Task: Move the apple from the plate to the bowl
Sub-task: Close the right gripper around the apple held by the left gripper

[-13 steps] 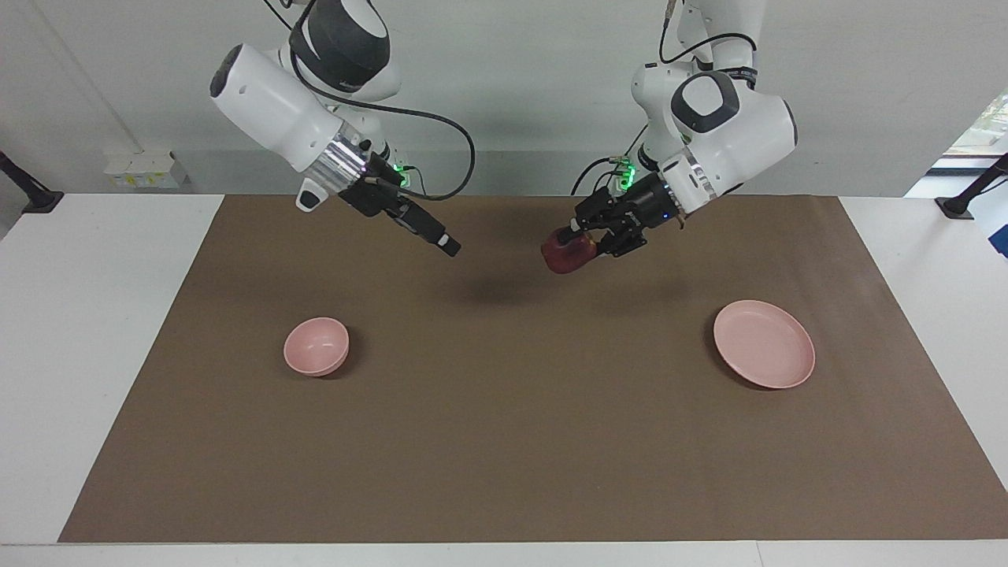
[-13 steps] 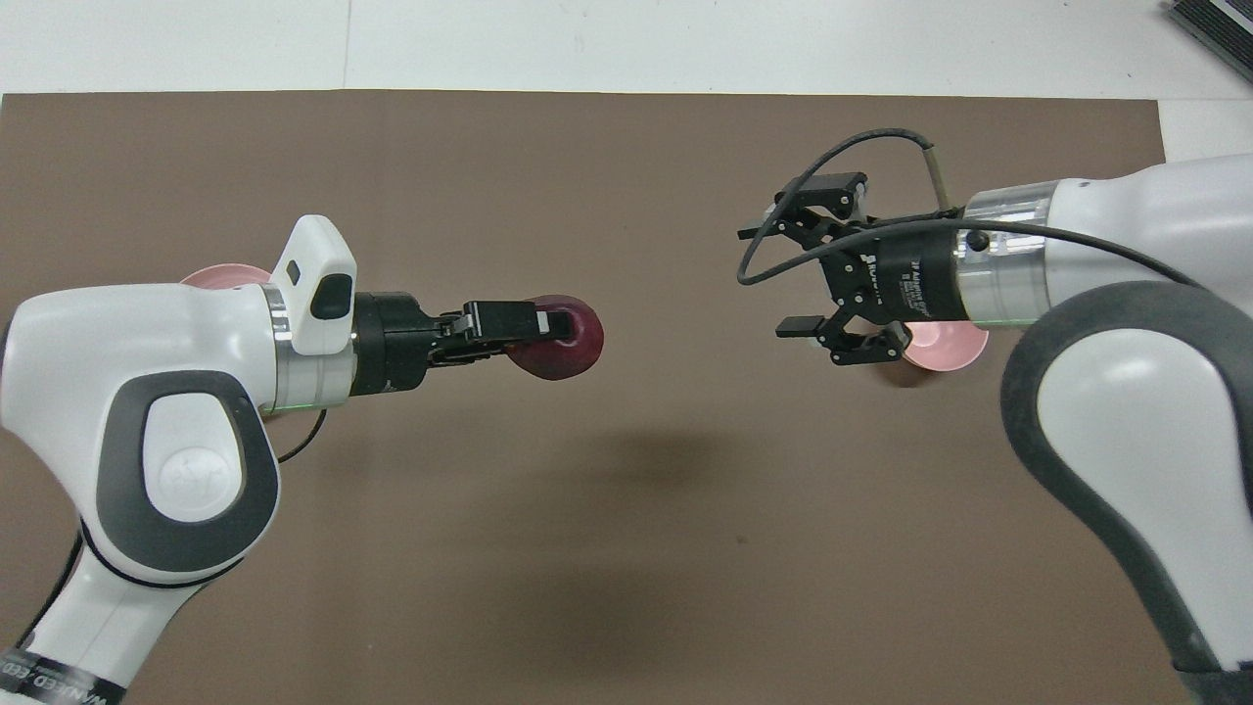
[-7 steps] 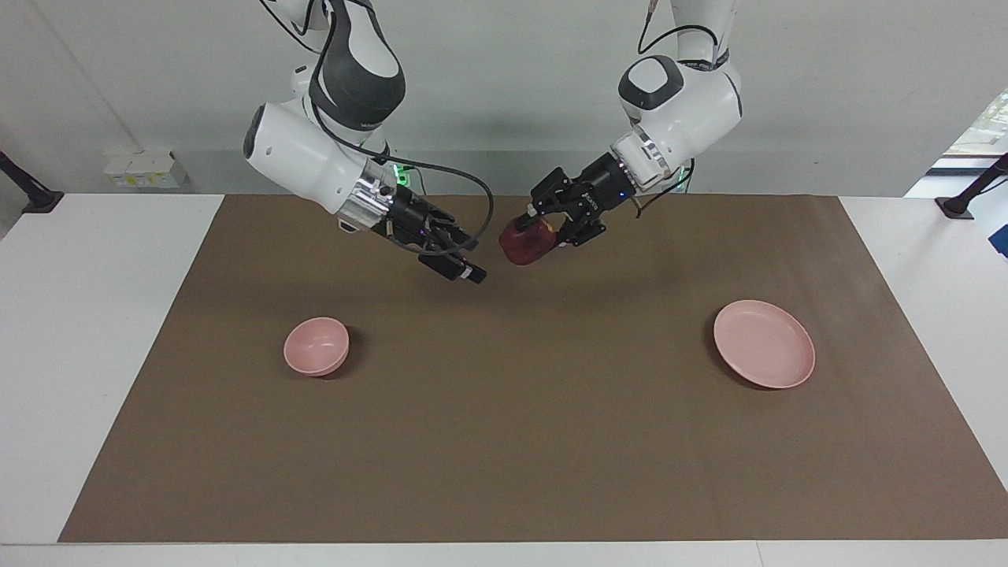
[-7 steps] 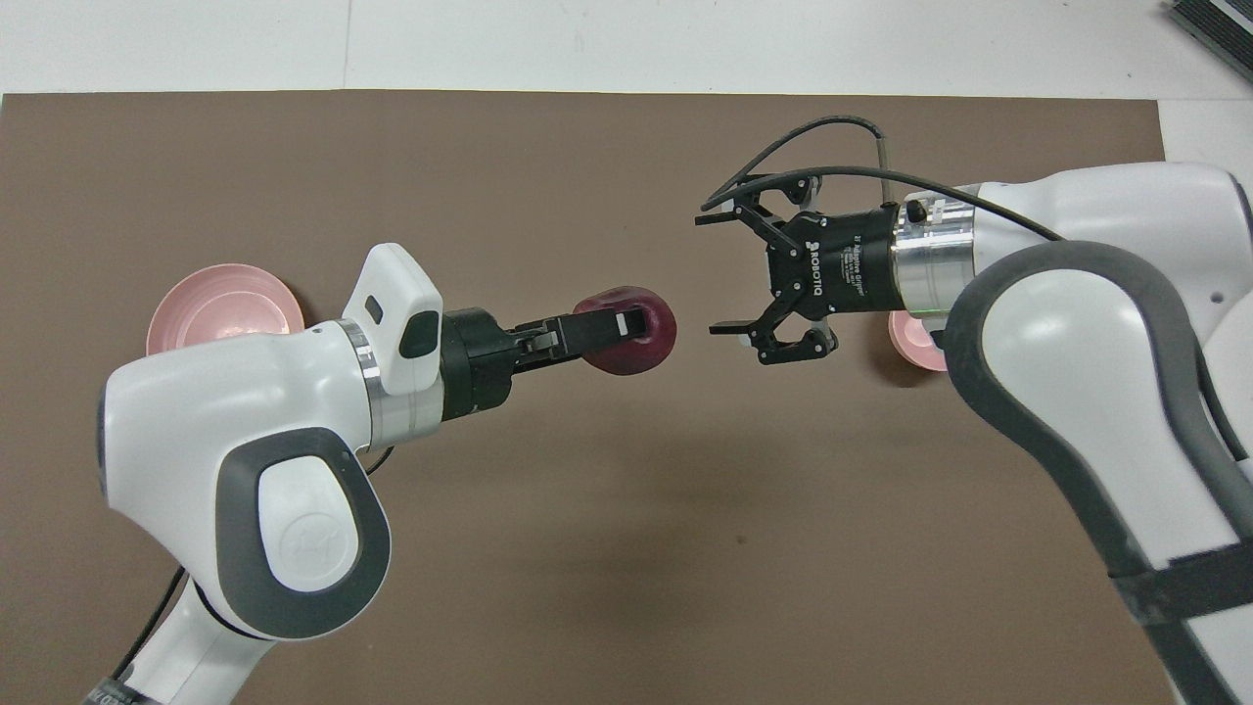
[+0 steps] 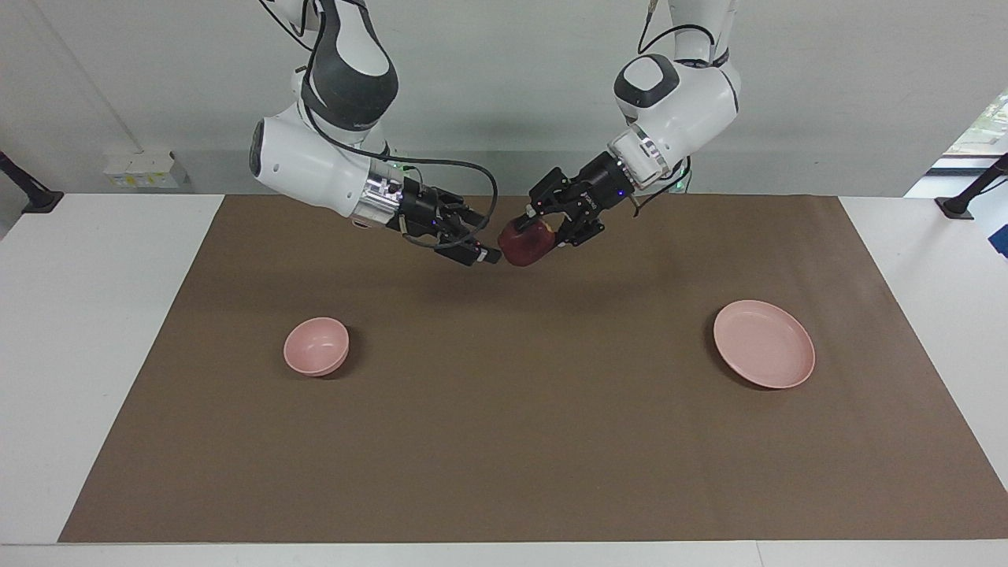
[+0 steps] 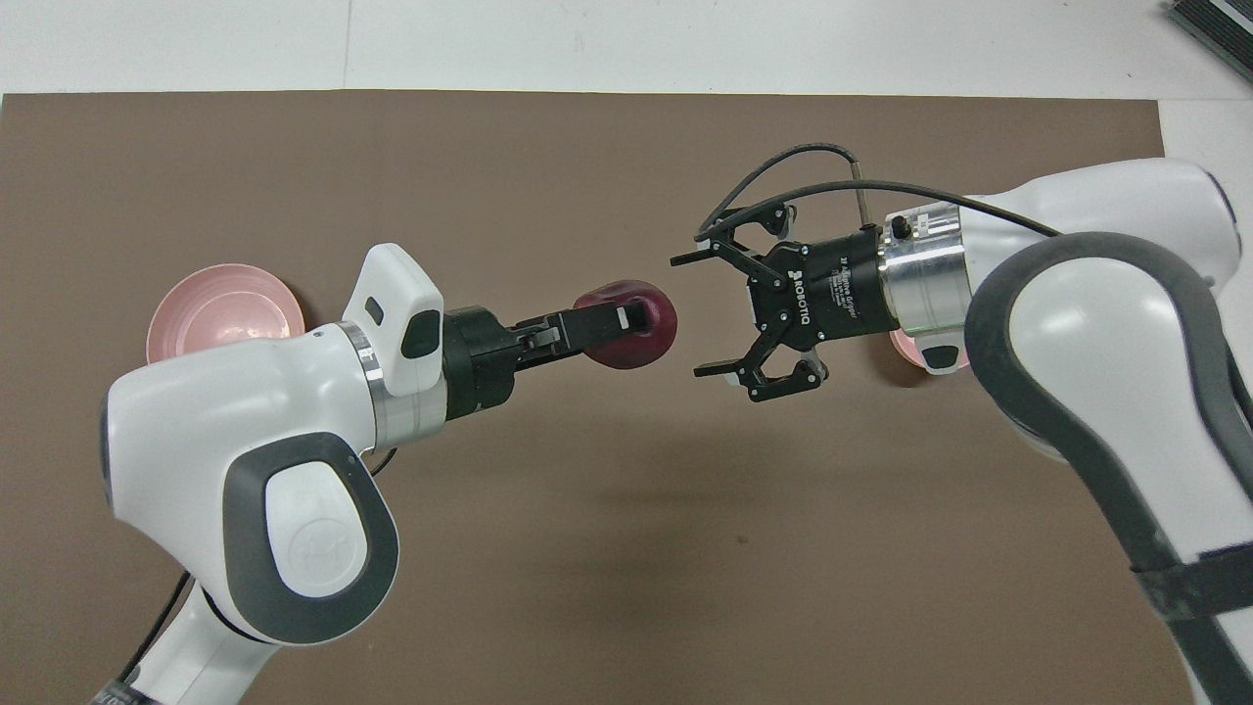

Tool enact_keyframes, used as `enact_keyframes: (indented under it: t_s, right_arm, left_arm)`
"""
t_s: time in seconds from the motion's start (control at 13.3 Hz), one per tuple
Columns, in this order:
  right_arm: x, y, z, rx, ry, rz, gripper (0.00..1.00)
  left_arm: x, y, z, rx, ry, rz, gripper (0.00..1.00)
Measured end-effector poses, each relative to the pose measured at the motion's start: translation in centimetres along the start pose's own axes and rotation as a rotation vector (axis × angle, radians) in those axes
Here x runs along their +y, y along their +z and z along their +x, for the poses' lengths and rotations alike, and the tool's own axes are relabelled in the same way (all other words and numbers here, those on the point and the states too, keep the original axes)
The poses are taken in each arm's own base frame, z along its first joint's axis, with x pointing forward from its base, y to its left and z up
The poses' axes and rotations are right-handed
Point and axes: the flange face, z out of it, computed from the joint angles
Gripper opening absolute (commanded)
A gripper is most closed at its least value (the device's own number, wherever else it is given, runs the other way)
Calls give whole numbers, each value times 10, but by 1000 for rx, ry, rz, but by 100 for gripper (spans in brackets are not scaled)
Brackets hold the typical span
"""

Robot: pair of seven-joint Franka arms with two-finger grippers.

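Brown mat shows between my fingertips and the dark-red apple [image 6: 641, 338], so it is too early to close. My right gripper moves toward the apple, then closes on it.
The dark-red apple [image 5: 520, 248] [image 6: 641, 338] hangs in the air over the middle of the brown mat, with my left gripper [image 5: 528, 233] [image 6: 626, 315] shut on it. My right gripper [image 5: 479, 244] [image 6: 688, 316] is open and faces the apple from the right arm's end, its fingertips just short of it. The pale-pink plate [image 5: 763, 343] [image 6: 217, 305] lies bare at the left arm's end of the mat, partly covered by the left arm in the overhead view. The small pink bowl [image 5: 316, 345] [image 6: 908, 347] stands at the right arm's end, mostly hidden under the right arm from above.
A brown mat [image 5: 504, 441] covers most of the white table [image 5: 87, 331]. Both arms lean in over the part of the mat nearest the robots. A black cable [image 6: 783, 162] loops above the right wrist.
The left gripper carried the apple from nearer the plate's end to mid-mat and now holds still. The open right gripper swung in and came close to the apple.
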Motion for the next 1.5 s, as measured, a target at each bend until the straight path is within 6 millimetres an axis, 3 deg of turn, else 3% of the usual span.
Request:
enact_keyframes:
  t_s: [0.22,0.6,0.82,1.2,1.27,1.35,1.5]
  right_arm:
    - [1,5,-4,-4,3,-9,100]
    - [2,31,-24,4,-10,-13,100]
    - [2,32,-25,6,-11,-11,100]
    - [2,50,-23,30,-13,7,100]
    - [2,51,-23,31,-13,6,46]
    - [2,51,-23,32,-14,6,0]
    - [0,49,-22,38,-14,17,0]
  left_arm:
    - [0,0,0,0,0,0,0]
    - [0,0,0,-1,0,1,0]
    - [0,0,-1,-1,0,1,0]
    - [1,1,-1,-2,-2,1,0]
    - [1,1,-1,-3,-2,1,0]
    - [1,1,-1,-3,-2,1,0]
    - [0,3,-3,-8,-5,3,0]
